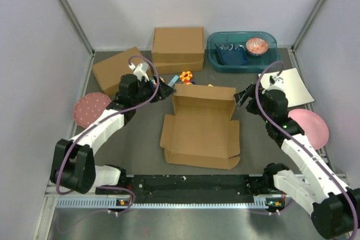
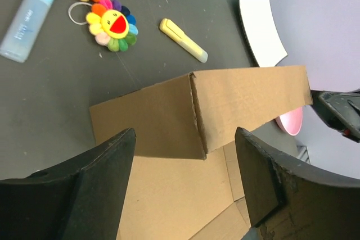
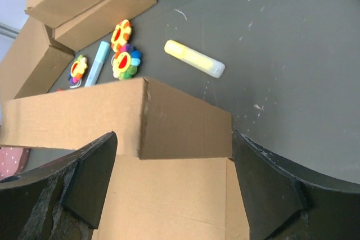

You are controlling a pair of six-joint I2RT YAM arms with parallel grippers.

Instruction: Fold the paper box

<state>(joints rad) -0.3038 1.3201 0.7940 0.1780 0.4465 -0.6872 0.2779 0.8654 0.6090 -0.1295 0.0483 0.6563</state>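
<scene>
I should grip the paper box [image 1: 199, 130] by its standing back side [image 1: 233, 97] with my right gripper next, so the paper box's spread flaps stay free for turning and folding.
The paper box [image 1: 199, 130] lies partly folded in the middle of the table. Its base is flat, its back wall stands upright, and its front flaps lie spread out. My left gripper [image 1: 167, 91] is open at the back left corner. In the left wrist view the standing corner flap [image 2: 247, 99] sits between and beyond the left gripper [image 2: 185, 134], untouched. My right gripper [image 1: 240, 96] is open at the back right corner. The right wrist view shows the corner wall [image 3: 185, 127] in front of the right gripper [image 3: 173, 137], with neither finger touching it.
Behind the box lie three flower toys [image 2: 115, 23], a blue tube [image 2: 28, 18] and a yellow highlighter [image 2: 183, 39]. Two closed brown boxes [image 1: 178, 46] [image 1: 115, 68] and a teal bin [image 1: 242, 54] stand at the back. Pink plates [image 1: 90, 108] [image 1: 312, 125] and a white sheet [image 1: 292, 85] flank the arms.
</scene>
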